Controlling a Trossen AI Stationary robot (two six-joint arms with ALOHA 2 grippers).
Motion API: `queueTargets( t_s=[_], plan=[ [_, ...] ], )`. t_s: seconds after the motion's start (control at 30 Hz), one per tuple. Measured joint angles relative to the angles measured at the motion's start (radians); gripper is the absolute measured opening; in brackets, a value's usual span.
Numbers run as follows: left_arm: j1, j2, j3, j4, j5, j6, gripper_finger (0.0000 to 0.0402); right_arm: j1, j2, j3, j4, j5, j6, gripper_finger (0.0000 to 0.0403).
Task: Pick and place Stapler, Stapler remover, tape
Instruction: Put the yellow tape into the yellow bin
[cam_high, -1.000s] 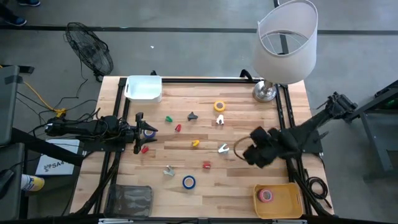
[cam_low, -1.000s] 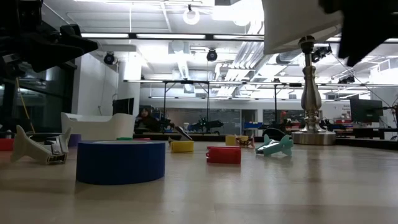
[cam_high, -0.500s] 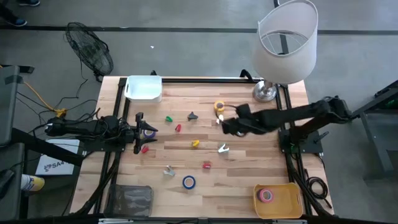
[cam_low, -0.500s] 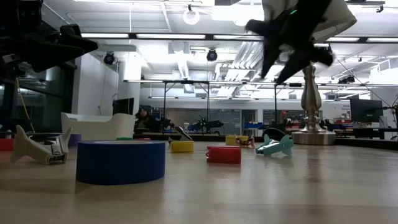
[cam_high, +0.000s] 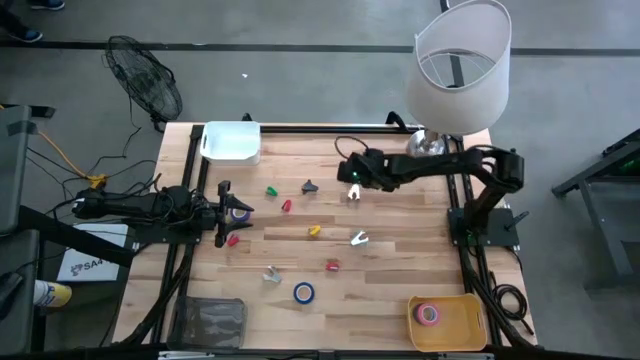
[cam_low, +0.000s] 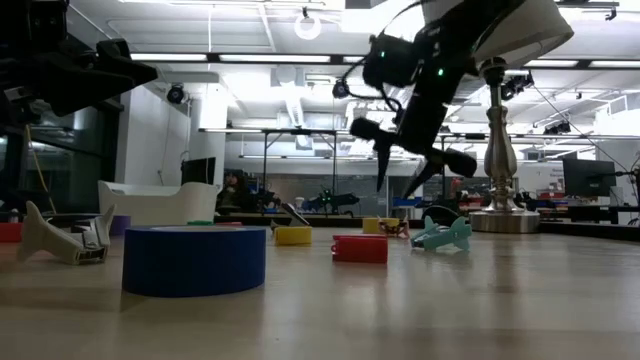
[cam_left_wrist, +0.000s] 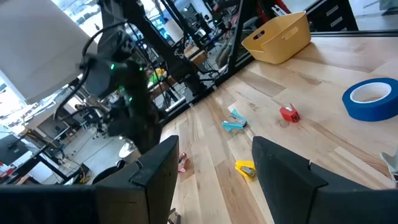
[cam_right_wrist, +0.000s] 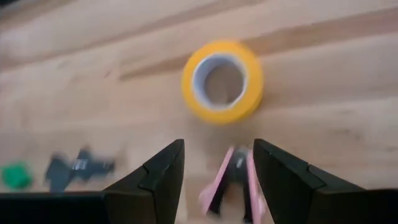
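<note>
The yellow tape roll needs to go in the yellow bin, so the right gripper needs to grab it by its ring side (cam_right_wrist: 247, 84) next.
My right gripper (cam_high: 347, 174) is open and hovers over the far middle of the table, fingers pointing down (cam_low: 410, 172). In the right wrist view the yellow tape roll (cam_right_wrist: 222, 81) lies flat just beyond my right gripper (cam_right_wrist: 217, 171), and a pink staple remover (cam_right_wrist: 231, 182) lies between the fingers, below them. A blue tape roll (cam_high: 303, 293) lies flat near the near edge (cam_low: 195, 258). A red stapler (cam_high: 332, 265) and a teal staple remover (cam_high: 359, 238) rest mid-table. My left gripper (cam_high: 228, 212) waits open at the table's left side (cam_left_wrist: 214, 177).
A yellow bin (cam_high: 447, 322) at the near right corner holds a pink tape roll (cam_high: 428, 314). A white tray (cam_high: 232, 142) sits at the far left corner and a lamp (cam_high: 458, 70) at the far right. Small green (cam_high: 271, 191), red (cam_high: 286, 206), dark (cam_high: 309, 186) and yellow (cam_high: 314, 231) pieces lie scattered.
My right arm has swung from beside the yellow bin at the near right toward the far edge and the left, stretching out over the yellow tape roll. Its gripper has come down and now points at the table. Nothing on the table has moved.
</note>
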Motion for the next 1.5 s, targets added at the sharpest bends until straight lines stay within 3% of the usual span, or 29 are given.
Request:
queueTargets(
  t_s=[0.43,0.83,1.23,1.5],
  plan=[
    [0.000,0.000,0.000,0.000,0.000,0.000,0.0199,-0.108,0.109,0.000,0.116,-0.048,0.006,0.0184],
    [0.000,0.000,0.000,0.000,0.001,0.000,0.0199,-0.139,0.118,0.000,0.095,-0.055,0.021,0.0184],
    [0.000,0.000,0.000,0.000,0.001,0.000,0.0199,-0.141,0.210,0.061,0.048,-0.104,-0.005,0.0183],
    [0.000,0.000,0.000,0.000,0.001,0.000,0.0199,-0.142,0.213,0.074,-0.006,-0.146,-0.131,0.0127]
  ],
)
